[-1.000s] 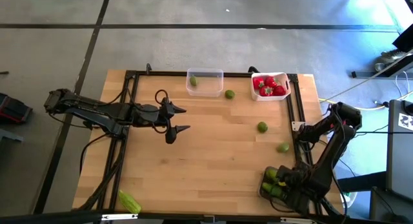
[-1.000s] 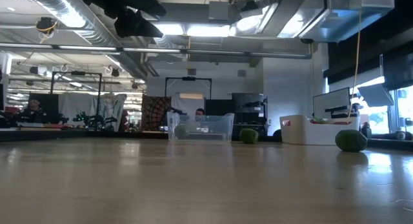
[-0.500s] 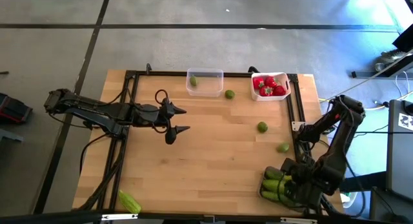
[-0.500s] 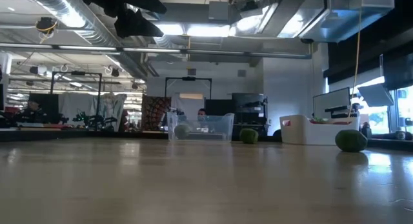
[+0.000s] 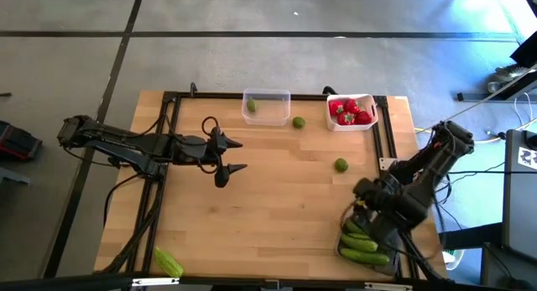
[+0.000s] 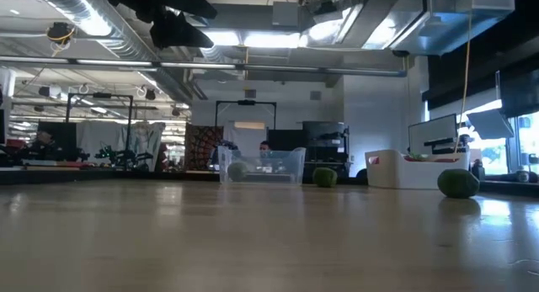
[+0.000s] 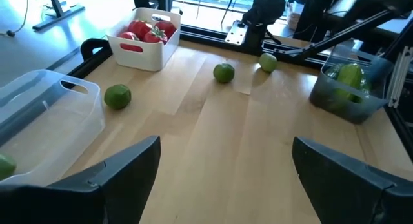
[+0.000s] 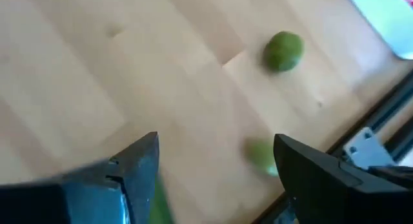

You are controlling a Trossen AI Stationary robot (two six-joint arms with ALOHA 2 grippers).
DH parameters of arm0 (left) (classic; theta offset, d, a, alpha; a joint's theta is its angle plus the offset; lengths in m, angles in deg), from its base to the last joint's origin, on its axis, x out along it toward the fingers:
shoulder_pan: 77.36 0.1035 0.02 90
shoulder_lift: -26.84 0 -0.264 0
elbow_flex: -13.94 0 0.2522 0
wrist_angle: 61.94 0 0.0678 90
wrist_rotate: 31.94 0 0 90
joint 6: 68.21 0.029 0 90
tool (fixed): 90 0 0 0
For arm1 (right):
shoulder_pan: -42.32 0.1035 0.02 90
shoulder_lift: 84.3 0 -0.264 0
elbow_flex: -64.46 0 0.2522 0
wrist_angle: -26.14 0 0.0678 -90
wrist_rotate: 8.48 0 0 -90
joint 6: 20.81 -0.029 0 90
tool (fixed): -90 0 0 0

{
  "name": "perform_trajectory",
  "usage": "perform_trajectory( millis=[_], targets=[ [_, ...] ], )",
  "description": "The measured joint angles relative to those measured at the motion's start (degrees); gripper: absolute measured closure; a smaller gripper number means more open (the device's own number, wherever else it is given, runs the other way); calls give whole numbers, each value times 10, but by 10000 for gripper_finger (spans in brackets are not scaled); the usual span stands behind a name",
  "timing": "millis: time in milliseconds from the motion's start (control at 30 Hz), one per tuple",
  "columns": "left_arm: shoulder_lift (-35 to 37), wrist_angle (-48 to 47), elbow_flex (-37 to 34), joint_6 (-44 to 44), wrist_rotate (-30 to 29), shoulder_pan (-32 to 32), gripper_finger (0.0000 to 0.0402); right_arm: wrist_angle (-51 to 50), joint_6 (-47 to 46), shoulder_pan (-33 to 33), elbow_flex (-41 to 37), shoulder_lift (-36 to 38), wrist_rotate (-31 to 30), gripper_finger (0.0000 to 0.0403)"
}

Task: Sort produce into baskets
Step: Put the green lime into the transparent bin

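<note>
My right gripper pinches the green fruit by its round sides next, to sort it into the clear tub (image 5: 267,106).
My left gripper (image 5: 242,155) hangs open and empty over the table's left middle; it also shows in the left wrist view (image 7: 222,172). My right gripper (image 5: 362,199) is open and empty above the table, just beyond the dark grey tub (image 5: 366,242), which holds cucumbers. Its wrist view (image 8: 216,179) shows two green fruits (image 8: 284,51) (image 8: 261,154) resting on the wood below it. The clear tub (image 5: 267,106) holds one green fruit (image 5: 251,106). The white tub (image 5: 351,111) holds red pieces. Three green fruits (image 5: 298,122) (image 5: 341,164) rest on the table. A cucumber (image 5: 168,261) lies at the near left corner.
Black frame rails (image 5: 172,140) run along the table's left, far and right sides. The right arm (image 5: 428,169) reaches in over the right rail. In the low view the clear tub (image 6: 261,166), a green fruit (image 6: 324,177) and the white tub (image 6: 404,170) stand at the far edge.
My right gripper has risen out of the dark grey tub at the near right corner and swung toward the table's far edge. It now covers the green fruit near the right rail. The cucumbers in the tub are uncovered.
</note>
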Motion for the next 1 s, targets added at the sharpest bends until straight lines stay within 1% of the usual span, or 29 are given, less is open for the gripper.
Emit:
perform_trajectory(
  millis=[167, 300, 567, 667, 767, 867, 1000],
  targets=[
    [0, -5, 0, 14, 0, 0, 54, -2, 67, -87, -42, 0, 0, 127],
    [0, -5, 0, 21, 0, 0, 54, 12, 144, -171, -94, 0, -4, 127],
    [0, -5, 0, 21, 0, 0, 54, 144, 362, -351, -184, 0, 9, 127],
    [0, -4, 0, 21, 0, 0, 54, 187, 423, -406, -213, 0, 34, 127],
    [0, -5, 0, 21, 0, 0, 54, 232, 463, -446, -241, 0, 54, 127],
    [0, -5, 0, 21, 0, 0, 54, 276, 489, -471, -263, 0, 85, 127],
    [0, -5, 0, 23, 0, 0, 54, 323, 507, -492, -280, 0, 91, 127]
  ],
)
